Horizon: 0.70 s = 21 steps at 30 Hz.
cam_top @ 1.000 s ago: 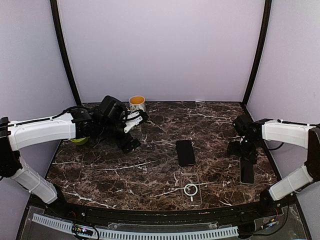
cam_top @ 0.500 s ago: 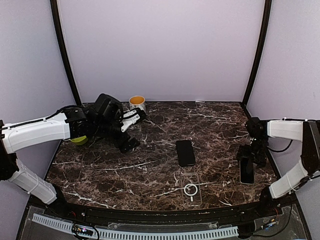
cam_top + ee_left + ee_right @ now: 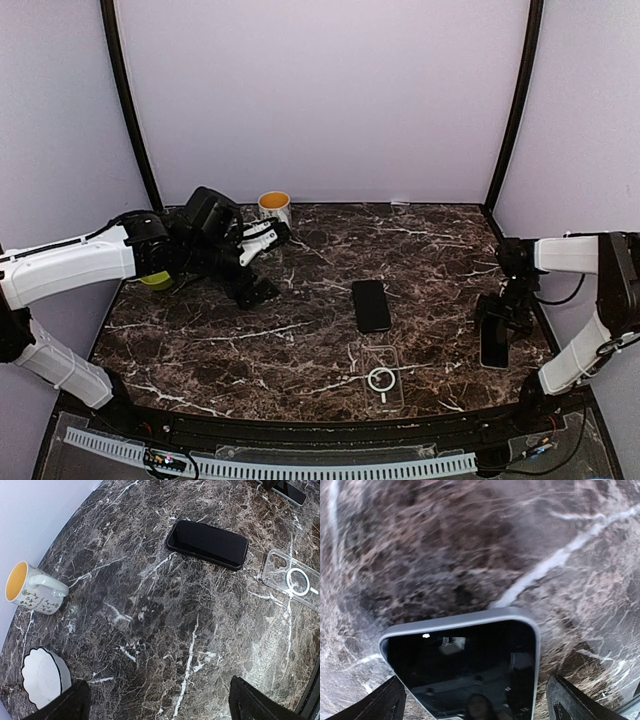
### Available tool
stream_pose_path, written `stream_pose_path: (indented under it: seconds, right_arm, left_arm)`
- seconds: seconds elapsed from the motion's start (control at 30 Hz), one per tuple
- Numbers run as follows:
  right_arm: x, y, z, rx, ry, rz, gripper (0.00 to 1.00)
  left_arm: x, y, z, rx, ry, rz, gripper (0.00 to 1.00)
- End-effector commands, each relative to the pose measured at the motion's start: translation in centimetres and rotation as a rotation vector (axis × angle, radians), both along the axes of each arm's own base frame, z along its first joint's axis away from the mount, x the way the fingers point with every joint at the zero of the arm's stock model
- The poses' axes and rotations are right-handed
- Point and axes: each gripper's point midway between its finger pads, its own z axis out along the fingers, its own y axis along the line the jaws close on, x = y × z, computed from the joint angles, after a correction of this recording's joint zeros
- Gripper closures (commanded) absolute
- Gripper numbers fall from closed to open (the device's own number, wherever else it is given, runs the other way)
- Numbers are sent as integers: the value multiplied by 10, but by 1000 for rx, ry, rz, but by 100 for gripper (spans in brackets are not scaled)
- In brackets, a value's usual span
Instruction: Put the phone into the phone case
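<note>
My right gripper's fingers are open beside the phone's grey rim. The grey-rimmed phone (image 3: pixel 494 336) (image 3: pixel 473 677) would stay on the tabletop if I lifted my right gripper now.
The clear phone case (image 3: pixel 381 378) with a white ring lies flat near the table's front edge; it also shows in the left wrist view (image 3: pixel 292 577). A black phone (image 3: pixel 371 305) lies face up just behind it, also in the left wrist view (image 3: pixel 207 543). A second phone (image 3: pixel 493 345) with a grey rim lies at the right. My right gripper (image 3: pixel 500 318) is open and low over that phone's far end, with the phone (image 3: pixel 465 670) between its fingers (image 3: pixel 590 702). My left gripper (image 3: pixel 262 262) is open and empty above the table at the back left (image 3: pixel 160 695).
A white mug with a yellow inside (image 3: pixel 274 206) stands at the back left (image 3: pixel 32 590). A white scalloped bowl (image 3: pixel 42 677) sits near it. A green object (image 3: pixel 155 281) is partly hidden behind the left arm. Black posts frame the back corners.
My right gripper has moved right and down to the grey-rimmed phone's far end. My left arm has drawn back a little to the left. The phones and the case have not moved.
</note>
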Motion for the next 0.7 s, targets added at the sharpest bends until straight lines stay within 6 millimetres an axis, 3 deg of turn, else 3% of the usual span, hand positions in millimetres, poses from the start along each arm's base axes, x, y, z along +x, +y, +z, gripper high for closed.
stream_pose_path:
  seconds: [0.0, 0.2, 0.37, 0.53, 0.67]
  right_arm:
    - [-19, 21, -14, 8, 85, 67, 1]
    - [-29, 37, -20, 13, 107, 123, 12]
    - [-30, 44, -19, -16, 115, 165, 33]
    - [-13, 55, 0, -67, 50, 227, 50]
    - [3, 75, 33, -114, -62, 245, 59]
  left_arm:
    - [-6, 1, 18, -51, -6, -9, 1]
    - [-6, 0, 16, -48, -1, -12, 1]
    - [-6, 0, 13, -40, 4, -13, 1]
    - [-5, 0, 11, -38, 4, -13, 1]
    - [-4, 1, 11, -38, -4, -9, 1]
